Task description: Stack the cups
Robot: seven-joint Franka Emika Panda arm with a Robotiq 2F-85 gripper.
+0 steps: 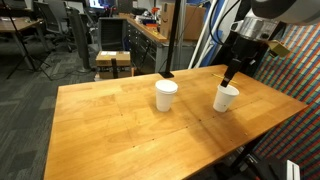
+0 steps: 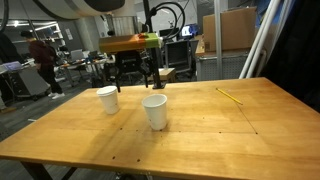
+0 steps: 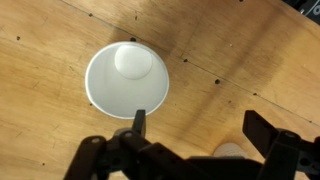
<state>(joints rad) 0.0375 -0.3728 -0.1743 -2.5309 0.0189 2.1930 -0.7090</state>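
Note:
Next, my gripper grabs the nearer white cup from above by its rim, which leaves its base free to stack upright inside the other cup.
Two plain white cups stand upright on the wooden table (image 1: 120, 120). In both exterior views one cup (image 1: 166, 95) (image 2: 155, 111) stands alone mid-table, and the other cup (image 1: 226, 97) (image 2: 107, 99) is nearer the arm. My gripper (image 1: 232, 74) (image 2: 134, 76) hovers just above and beside that nearer cup. In the wrist view the gripper (image 3: 200, 125) is open and empty. The lone cup (image 3: 127, 80) shows from above, beyond the left finger. A pale edge of the nearer cup (image 3: 233, 152) peeks out low between the fingers.
A thin yellow stick (image 2: 230, 96) lies on the table away from the cups. A small dark object (image 1: 166, 73) sits at the table's far edge. A wooden workbench (image 1: 113, 62) and office chairs stand beyond the table.

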